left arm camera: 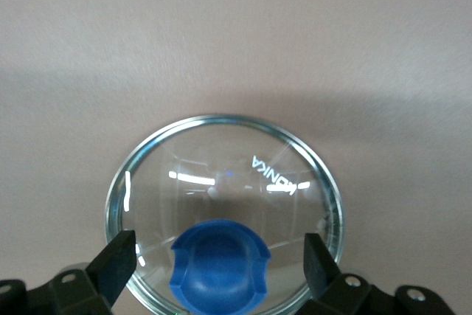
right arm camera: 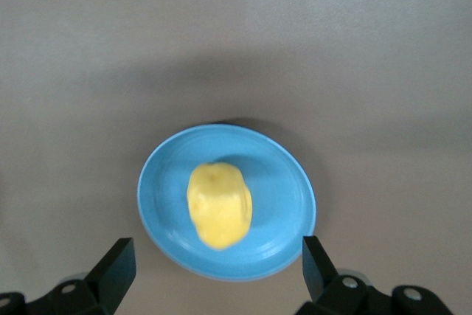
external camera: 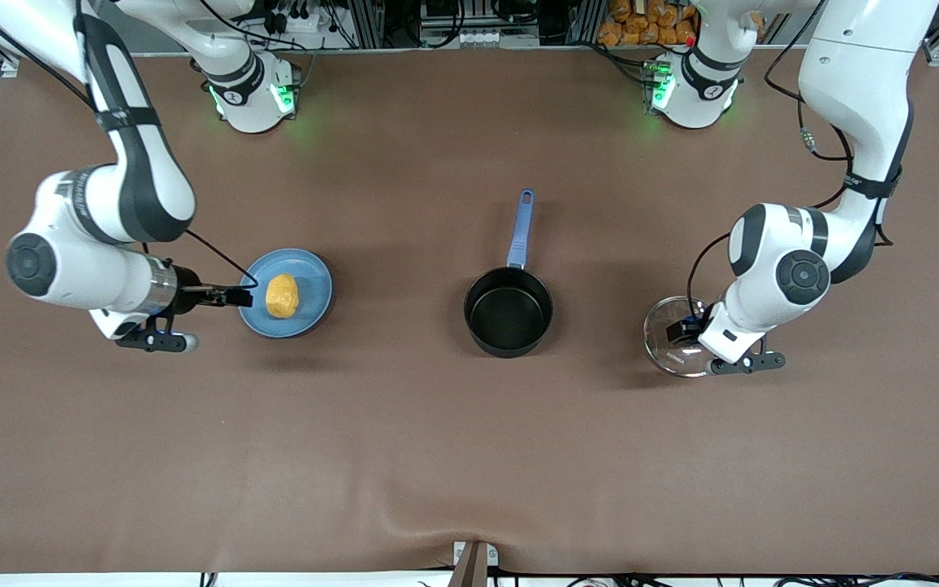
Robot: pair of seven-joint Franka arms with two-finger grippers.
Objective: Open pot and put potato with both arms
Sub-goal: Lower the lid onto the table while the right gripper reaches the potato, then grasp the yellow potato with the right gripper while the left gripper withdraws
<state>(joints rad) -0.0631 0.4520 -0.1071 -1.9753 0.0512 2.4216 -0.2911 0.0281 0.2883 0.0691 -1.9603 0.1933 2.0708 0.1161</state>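
My right gripper is to take hold of the potato (external camera: 282,295) by its long sides next, so that it can put the potato into the black pot (external camera: 509,314).
The black pot (external camera: 509,314) stands uncovered and empty mid-table, its blue handle (external camera: 522,232) pointing toward the robots' bases. The yellow-orange potato (external camera: 282,295) lies on a blue plate (external camera: 316,281) toward the right arm's end. It also shows in the right wrist view (right arm camera: 219,204). My right gripper (external camera: 229,295) (right arm camera: 219,267) is open and empty, just off the plate's rim and apart from the potato. A glass lid (external camera: 665,342) (left arm camera: 221,175) with a blue knob (left arm camera: 219,263) lies on the table toward the left arm's end. My left gripper (external camera: 685,330) (left arm camera: 219,256) is open over it, its fingers either side of the knob and not touching it.
The brown table cover (external camera: 469,456) stretches bare between the plate, pot and lid and toward the front camera. The arms' green-lit bases (external camera: 253,98) stand along the edge farthest from the front camera.
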